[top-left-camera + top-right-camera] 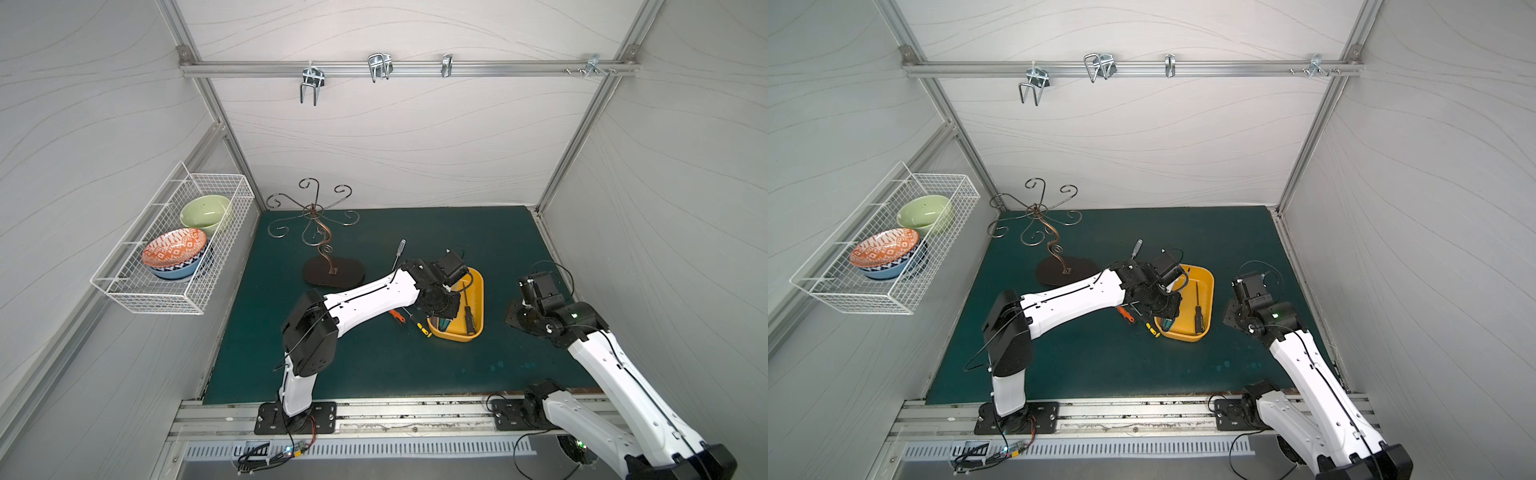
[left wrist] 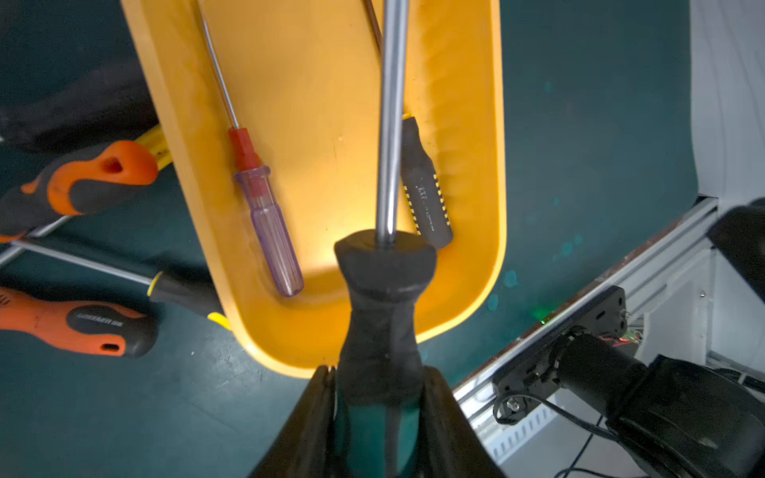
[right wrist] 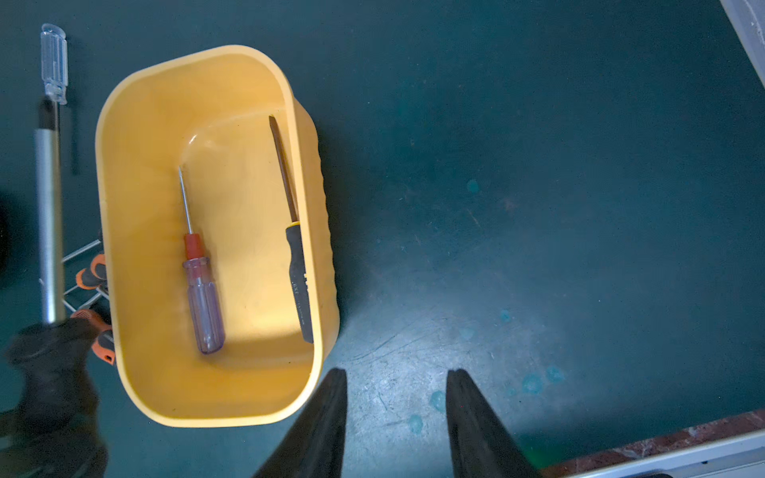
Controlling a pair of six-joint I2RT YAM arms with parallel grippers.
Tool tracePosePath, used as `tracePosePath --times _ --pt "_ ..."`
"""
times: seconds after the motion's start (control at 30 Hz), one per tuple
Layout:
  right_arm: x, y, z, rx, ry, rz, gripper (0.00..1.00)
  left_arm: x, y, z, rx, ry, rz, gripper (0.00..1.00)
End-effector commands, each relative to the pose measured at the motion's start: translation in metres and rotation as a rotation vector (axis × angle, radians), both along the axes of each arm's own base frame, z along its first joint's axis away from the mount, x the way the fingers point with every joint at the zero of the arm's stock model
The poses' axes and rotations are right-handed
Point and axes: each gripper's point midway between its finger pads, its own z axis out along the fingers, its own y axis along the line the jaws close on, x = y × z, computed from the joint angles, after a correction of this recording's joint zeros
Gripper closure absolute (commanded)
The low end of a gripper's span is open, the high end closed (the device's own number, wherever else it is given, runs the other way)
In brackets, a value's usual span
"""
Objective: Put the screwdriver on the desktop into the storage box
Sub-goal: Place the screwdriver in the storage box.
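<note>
The screwdriver's black-and-teal handle is high above the box's near edge, so the screwdriver should move about 8 cm down and about 3 cm outward next before my left gripper releases it, or it could end across that edge.
The yellow storage box [image 1: 457, 336] [image 2: 314, 82] [image 3: 157, 145] sits mid-right on the teal desktop [image 1: 374, 365]. My left gripper [image 2: 378, 372] [image 1: 440, 309] is shut on the black-and-teal handle of a thick-shafted screwdriver [image 2: 385, 323] [image 3: 49, 207], held over the box's near-left end with its shaft along the box. A purple-handled screwdriver [image 2: 265, 215] and a black one [image 2: 426, 198] lie inside. Two orange-black screwdrivers [image 2: 82, 182] [image 2: 82, 323] and a yellow-black one [image 2: 182, 294] lie on the desktop left of the box. My right gripper [image 3: 397, 376] hangs open and empty over bare desktop right of the box.
A clear-handled screwdriver [image 1: 400, 251] lies behind the left wrist. A copper hook stand [image 1: 320, 249] stands at the back left. A white wire basket [image 1: 174, 291] with bowls hangs on the left wall. The metal rail [image 1: 415, 415] borders the front edge.
</note>
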Motion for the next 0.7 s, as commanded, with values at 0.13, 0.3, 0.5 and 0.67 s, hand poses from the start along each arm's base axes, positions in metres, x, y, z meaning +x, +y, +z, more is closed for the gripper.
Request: tracePosePath --times 0.13,0.3,0.5,0.67 --pt "-0.005 -0.004 -0.004 0.004 0.009 -0.029 0.57 0.021 -0.011 -0.010 0.050 -0.016 0.096 1.00" --pt "-0.004 -0.003 -0.005 0.009 0.008 -0.030 0.57 0.029 -0.020 -0.029 0.069 0.021 0.175 1.00" --pt "-0.003 -0.003 -0.006 0.006 0.008 -0.028 0.57 0.033 -0.027 -0.050 0.078 0.047 0.224 0.93" --pt "-0.003 -0.003 -0.006 0.006 0.009 -0.024 0.57 0.040 -0.031 -0.058 0.080 0.029 0.232 0.69"
